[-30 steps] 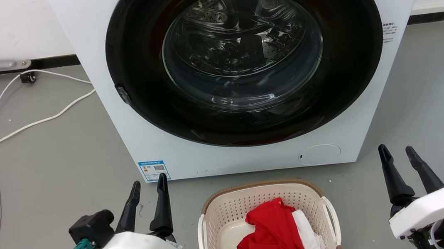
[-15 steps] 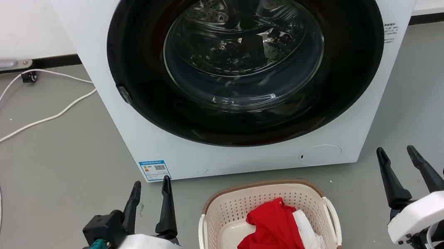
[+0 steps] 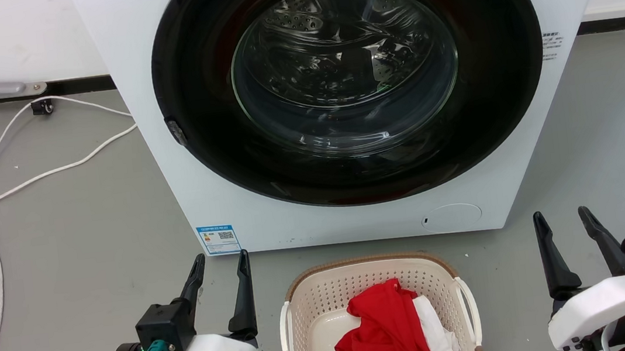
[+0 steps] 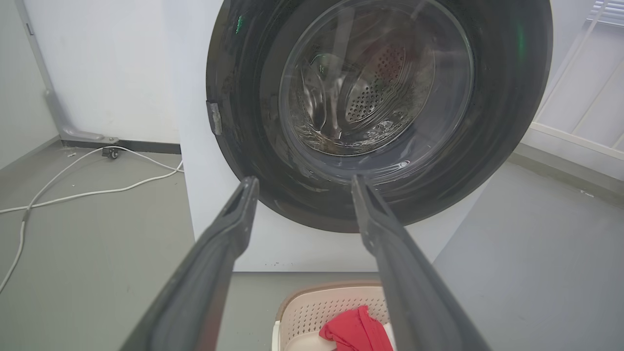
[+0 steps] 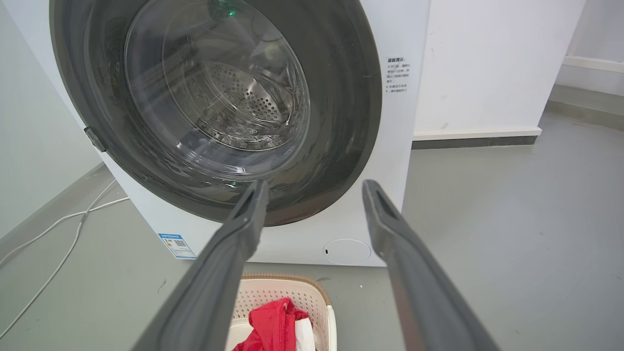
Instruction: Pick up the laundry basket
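Note:
My right gripper grabs the basket by its slim white side handle (image 3: 471,310) next, since the basket's body spreads far wider than my gripper's fingers open.
The laundry basket (image 3: 326,292) is cream with perforated walls, a brown rim and white side handles. It stands on the floor at the bottom centre of the head view, holding red and white cloth (image 3: 392,331). My left gripper (image 3: 221,259) is open just left of the basket, apart from it, fingers pointing up the view. My right gripper (image 3: 563,216) is open further off to the basket's right. The basket (image 4: 326,304) also lies low between my left gripper's (image 4: 301,181) fingers in the left wrist view, and the basket (image 5: 280,292) lies below my right gripper (image 5: 314,186) in the right wrist view.
A white washing machine (image 3: 352,218) with a shut round dark glass door (image 3: 345,71) stands right behind the basket. White cables (image 3: 25,182) trail over the grey floor at the left. A wall with a dark skirting (image 3: 621,22) runs behind.
My left gripper has shifted right, nearer the basket, its wrist turning. The right gripper has edged slightly. The basket has stayed put.

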Motion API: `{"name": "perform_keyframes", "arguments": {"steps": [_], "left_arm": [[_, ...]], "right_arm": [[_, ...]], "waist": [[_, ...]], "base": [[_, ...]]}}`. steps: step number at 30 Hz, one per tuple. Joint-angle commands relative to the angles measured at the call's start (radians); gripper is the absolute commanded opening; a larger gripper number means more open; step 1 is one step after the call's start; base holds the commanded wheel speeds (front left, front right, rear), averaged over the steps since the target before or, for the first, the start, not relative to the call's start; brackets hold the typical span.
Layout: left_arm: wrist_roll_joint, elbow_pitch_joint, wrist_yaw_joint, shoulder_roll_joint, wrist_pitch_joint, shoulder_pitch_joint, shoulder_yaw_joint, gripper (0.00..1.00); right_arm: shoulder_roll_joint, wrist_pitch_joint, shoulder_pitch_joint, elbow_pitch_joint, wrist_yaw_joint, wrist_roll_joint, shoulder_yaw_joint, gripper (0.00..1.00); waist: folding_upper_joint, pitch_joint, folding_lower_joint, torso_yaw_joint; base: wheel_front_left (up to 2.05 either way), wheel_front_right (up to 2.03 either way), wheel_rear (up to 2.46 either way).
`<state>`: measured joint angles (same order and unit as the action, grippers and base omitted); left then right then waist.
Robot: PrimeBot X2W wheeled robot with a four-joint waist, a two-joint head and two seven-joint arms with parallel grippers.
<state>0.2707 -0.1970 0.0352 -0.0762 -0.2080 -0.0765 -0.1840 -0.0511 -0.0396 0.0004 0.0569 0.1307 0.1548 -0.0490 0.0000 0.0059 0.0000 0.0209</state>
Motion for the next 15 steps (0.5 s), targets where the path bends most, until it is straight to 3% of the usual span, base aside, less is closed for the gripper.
{"name": "perform_keyframes", "arguments": {"steps": [1,15], "left_arm": [[-0.024,0.002,-0.003,0.002,-0.011,-0.009,-0.001,1.00],[-0.104,-0.004,-0.009,0.012,-0.038,0.001,0.005,1.00]], "right_arm": [[0.001,-0.006,0.007,-0.010,0.000,-0.015,-0.002,1.00],[0.001,-0.032,0.016,0.000,0.000,-0.075,-0.013,1.00]], "waist": [[0.0000,0.000,0.0000,0.000],[0.0000,0.001,0.0000,-0.003]], "base": [[0.00,0.00,0.00],[0.00,0.00,0.00]]}}
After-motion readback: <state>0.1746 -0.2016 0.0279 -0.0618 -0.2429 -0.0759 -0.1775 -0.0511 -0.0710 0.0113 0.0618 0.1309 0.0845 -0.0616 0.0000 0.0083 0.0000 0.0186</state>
